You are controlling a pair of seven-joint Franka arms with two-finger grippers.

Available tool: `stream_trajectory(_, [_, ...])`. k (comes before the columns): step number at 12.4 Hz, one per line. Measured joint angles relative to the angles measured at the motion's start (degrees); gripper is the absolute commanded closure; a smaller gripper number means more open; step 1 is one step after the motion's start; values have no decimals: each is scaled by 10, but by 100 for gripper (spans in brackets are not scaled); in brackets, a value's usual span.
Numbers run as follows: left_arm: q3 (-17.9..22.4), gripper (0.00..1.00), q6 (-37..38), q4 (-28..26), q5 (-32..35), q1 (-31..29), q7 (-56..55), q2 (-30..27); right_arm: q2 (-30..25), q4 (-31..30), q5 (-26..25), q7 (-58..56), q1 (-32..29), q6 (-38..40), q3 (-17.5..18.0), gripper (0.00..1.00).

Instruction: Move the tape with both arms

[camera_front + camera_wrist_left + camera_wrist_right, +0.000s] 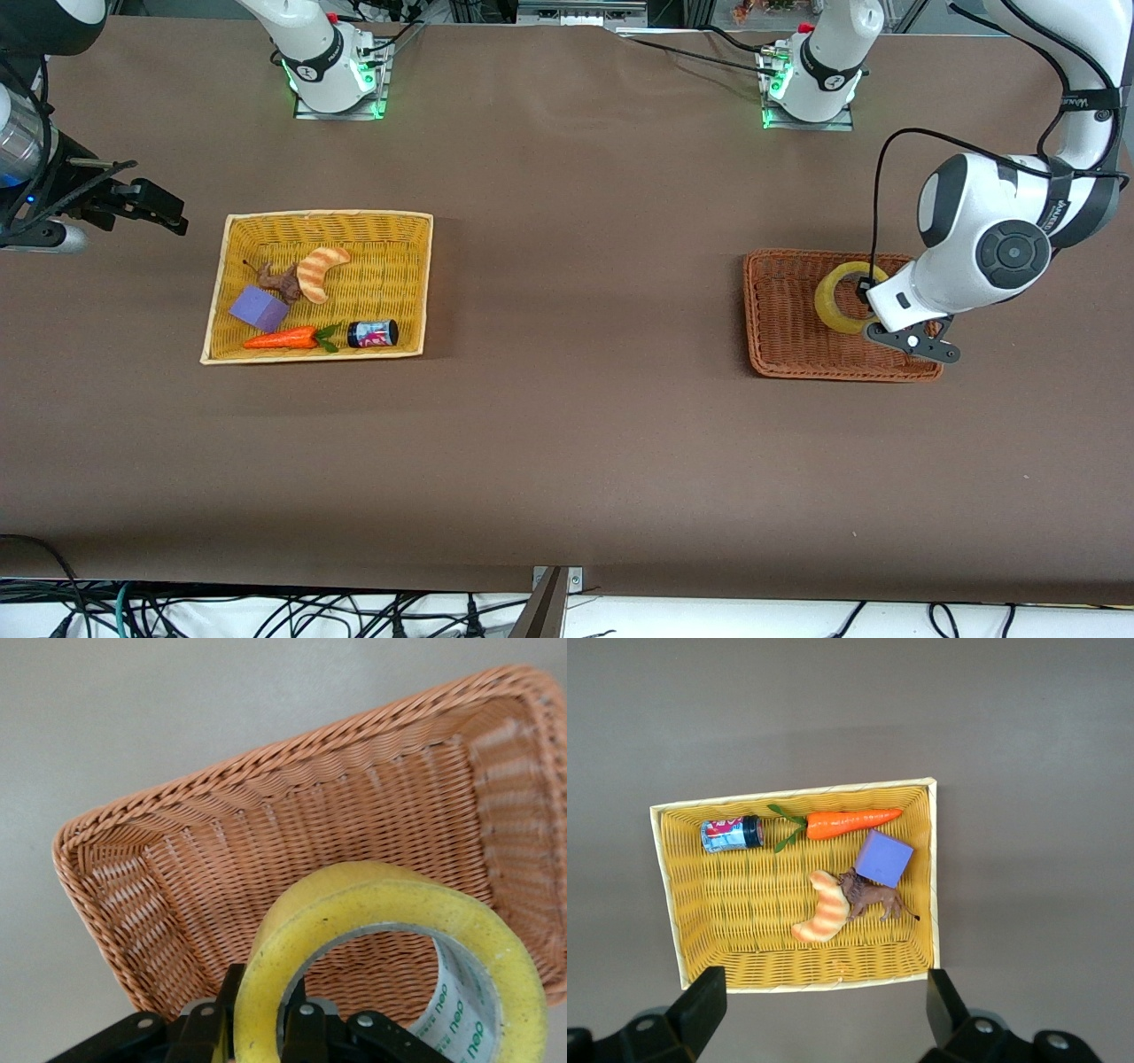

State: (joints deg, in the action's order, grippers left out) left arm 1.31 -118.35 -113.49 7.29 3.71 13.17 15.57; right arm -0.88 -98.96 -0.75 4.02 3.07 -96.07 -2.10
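Observation:
The tape is above the bottom of the brown basket and would fall if the left gripper opened now, so the robot needs to keep holding it and lower it about 12 cm first, then let go.
The tape (840, 298), a yellowish ring with a pale grey core, is held above the bottom of the brown wicker basket (788, 346) at the left arm's end of the table. My left gripper (872, 296) is shut on the tape's wall. In the left wrist view one finger is outside the tape (390, 930) and one is inside its hole, with my left gripper (261, 1019) over the brown basket (266, 842). The roll does not touch the basket floor. My right gripper (164, 211) hangs open and holds nothing, over the table beside the yellow basket (232, 232); the right gripper (824, 1010) waits there.
The yellow basket (797, 796) holds a striped croissant (321, 270), a purple block (259, 308), a carrot (283, 338), a small can (373, 333) and a brown toy animal (282, 282). Brown tabletop lies between the two baskets.

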Motion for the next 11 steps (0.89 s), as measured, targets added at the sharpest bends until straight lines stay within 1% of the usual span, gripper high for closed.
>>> stream_trajectory(2, [3, 100, -76, -39, 2, 1, 6, 7, 0, 0, 0, 0, 0, 0, 0, 0])
stream_trajectory(5, [12, 100, -183, -85, 7, 0, 9, 39, 0, 0, 0, 1, 0, 1, 0, 0])
stream_trajectory(7, [15, 100, -222, -102, 7, 0, 10, 55, 0, 0, 0, 1, 0, 4, 0, 0])
stream_trajectory(11, [16, 100, -273, -116, 7, 0, 10, 74, 0, 0, 0, 1, 0, 5, 0, 0])
